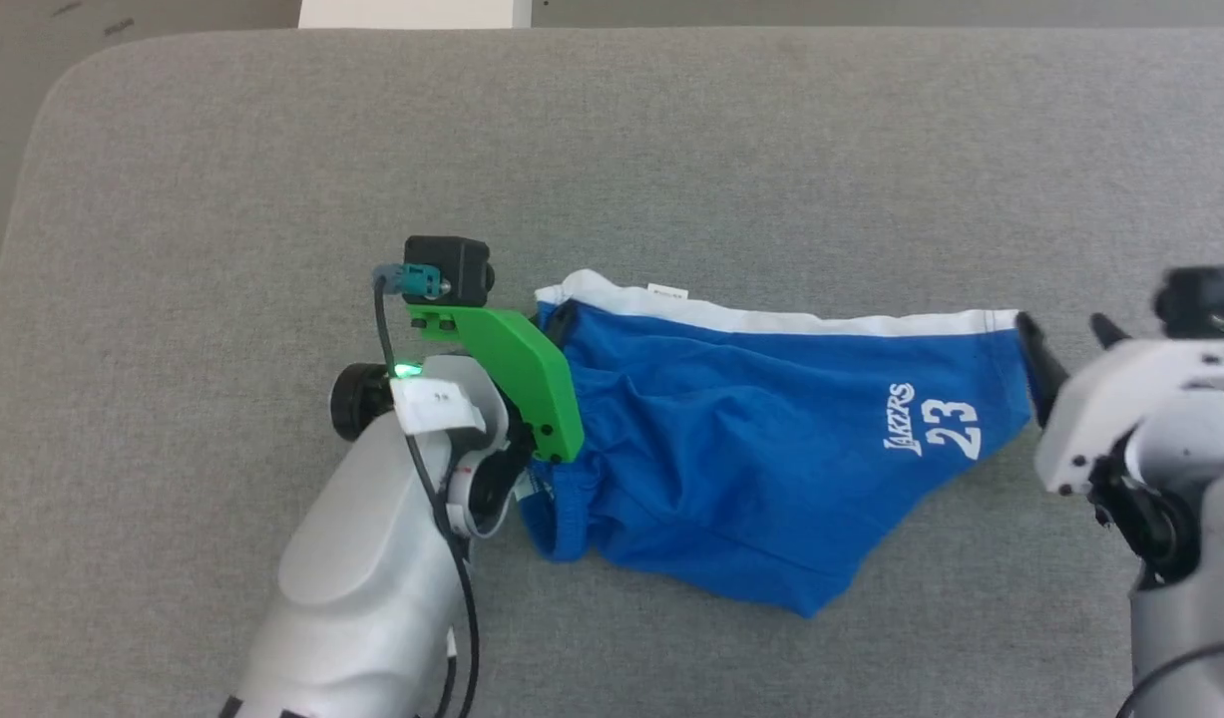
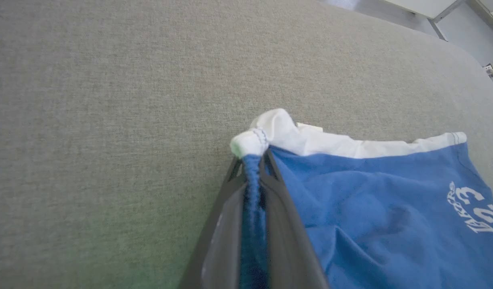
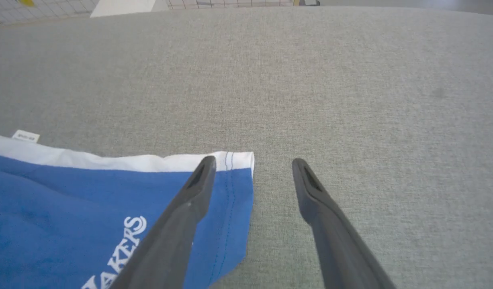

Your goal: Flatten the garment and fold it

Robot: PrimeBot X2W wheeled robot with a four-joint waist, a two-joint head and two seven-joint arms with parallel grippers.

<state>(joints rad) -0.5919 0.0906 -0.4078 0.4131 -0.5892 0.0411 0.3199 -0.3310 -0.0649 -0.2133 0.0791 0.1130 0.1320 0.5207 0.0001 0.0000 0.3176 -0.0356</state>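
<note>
My right gripper takes hold of the garment (image 1: 771, 439) by the leg hem (image 1: 1005, 381) beside the LAKERS 23 print next, to flatten the garment for folding.
The garment (image 1: 771, 439), royal-blue shorts with a white stripe along the far edge and a white "LAKERS 23" print, lies crumpled on the grey cushion. My left gripper (image 1: 557, 324) is at its left end, at the gathered waistband. In the left wrist view the left gripper (image 2: 252, 160) is shut on a bunched fold of the garment (image 2: 371, 200), blue fabric between the fingers and a white corner poking past the tips. My right gripper (image 3: 253, 162) stands open over the right hem corner of the garment (image 3: 69, 200), one finger above the cloth, the other above bare cushion.
The grey padded surface (image 1: 671, 150) reaches well beyond the shorts on all sides. Its rounded corner (image 1: 63, 90) drops to the floor at the far left. A white piece of furniture (image 1: 412, 12) stands past the far edge.
</note>
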